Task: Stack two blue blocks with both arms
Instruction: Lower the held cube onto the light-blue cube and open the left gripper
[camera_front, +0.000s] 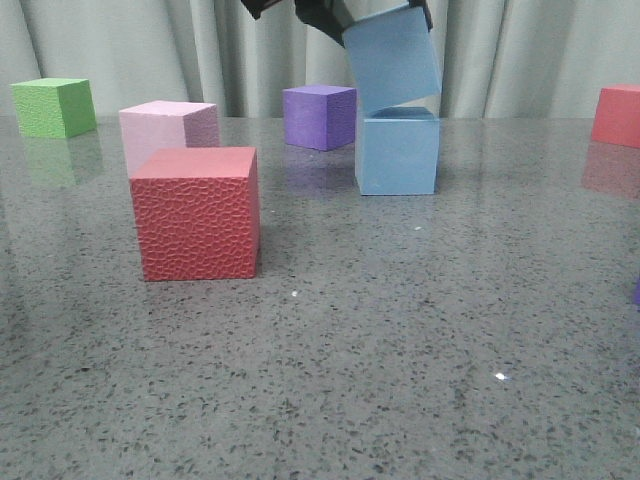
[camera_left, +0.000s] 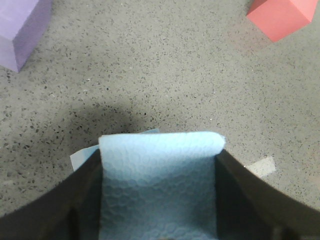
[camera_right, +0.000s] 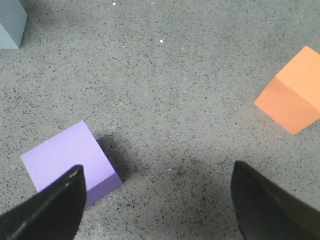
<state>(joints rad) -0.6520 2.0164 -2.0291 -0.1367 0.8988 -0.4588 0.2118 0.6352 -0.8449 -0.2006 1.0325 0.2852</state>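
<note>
My left gripper opens now: the tilted block's lower edge (camera_front: 400, 98) meets the standing blue block's (camera_front: 398, 113) top, so the tilted block would settle.
One pale blue block (camera_front: 398, 152) stands on the table right of centre. The second blue block (camera_front: 393, 58) hangs tilted just above it, its lower edge at the standing block's top. My left gripper (camera_front: 340, 15) is shut on this upper block from above. In the left wrist view the held block (camera_left: 159, 190) fills the space between the dark fingers (camera_left: 80, 200), and a corner of the lower block (camera_left: 82, 157) shows beneath it. My right gripper (camera_right: 157, 170) is open and empty above the table; it does not show in the front view.
A red cube (camera_front: 197, 213), a pink cube (camera_front: 168, 128) and a green cube (camera_front: 54, 106) stand at the left. A purple cube (camera_front: 319, 116) stands behind the blue blocks, a coral cube (camera_front: 617, 115) far right. Under the right gripper are a purple cube (camera_right: 67, 157) and an orange cube (camera_right: 292, 92).
</note>
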